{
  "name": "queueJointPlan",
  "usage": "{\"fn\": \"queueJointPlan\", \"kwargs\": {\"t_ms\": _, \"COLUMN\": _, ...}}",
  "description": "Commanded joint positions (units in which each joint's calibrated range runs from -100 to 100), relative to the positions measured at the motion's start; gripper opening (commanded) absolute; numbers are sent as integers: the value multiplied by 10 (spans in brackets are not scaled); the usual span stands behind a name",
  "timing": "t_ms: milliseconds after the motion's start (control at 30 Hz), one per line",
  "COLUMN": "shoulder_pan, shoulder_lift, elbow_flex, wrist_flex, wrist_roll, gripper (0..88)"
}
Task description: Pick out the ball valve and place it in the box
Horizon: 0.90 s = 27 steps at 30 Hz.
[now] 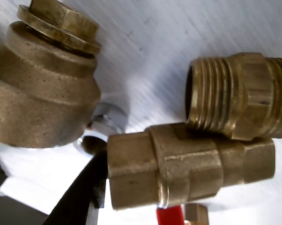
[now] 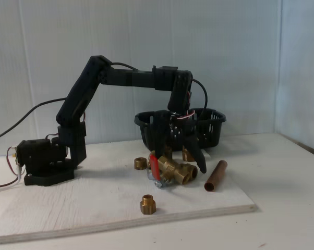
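My gripper grips the ball valve by its brass body (image 1: 190,165) next, end to end, to put it in the box with its red lever (image 1: 169,216) free.
The ball valve (image 2: 170,169) lies on the white board in front of the basket, its red lever (image 2: 154,164) at its left end in the fixed view. My gripper (image 2: 179,162) hangs open right over it, one black finger on each side of the brass body. In the wrist view the valve (image 1: 192,161) lies across the lower middle with a bit of red lever (image 1: 169,216) under it. A black finger (image 1: 80,192) sits close to its left end. The black slotted box (image 2: 209,125) stands behind the gripper, partly hidden by the arm.
A threaded brass fitting (image 1: 239,96) rests against the valve, and a large brass reducer (image 1: 38,93) sits close on the left in the wrist view. A copper pipe piece (image 2: 215,176) lies to the right. Small brass fittings (image 2: 141,163) (image 2: 148,203) lie left and in front.
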Motion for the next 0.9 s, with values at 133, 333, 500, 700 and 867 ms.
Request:
{"fn": "queueJointPlan", "kwargs": {"t_ms": 133, "shoulder_pan": 1, "shoulder_lift": -6, "elbow_flex": -23, "wrist_flex": 6, "wrist_roll": 3, "gripper": 358}}
{"fn": "queueJointPlan", "kwargs": {"t_ms": 333, "shoulder_pan": 2, "shoulder_lift": -6, "elbow_flex": -23, "wrist_flex": 6, "wrist_roll": 3, "gripper": 351}}
{"fn": "queueJointPlan", "kwargs": {"t_ms": 500, "shoulder_pan": 2, "shoulder_lift": -6, "elbow_flex": -23, "wrist_flex": 6, "wrist_roll": 3, "gripper": 350}}
{"fn": "queueJointPlan", "kwargs": {"t_ms": 700, "shoulder_pan": 2, "shoulder_lift": -6, "elbow_flex": -22, "wrist_flex": 6, "wrist_roll": 3, "gripper": 349}}
{"fn": "queueJointPlan", "kwargs": {"t_ms": 867, "shoulder_pan": 2, "shoulder_lift": -6, "elbow_flex": -22, "wrist_flex": 6, "wrist_roll": 2, "gripper": 349}}
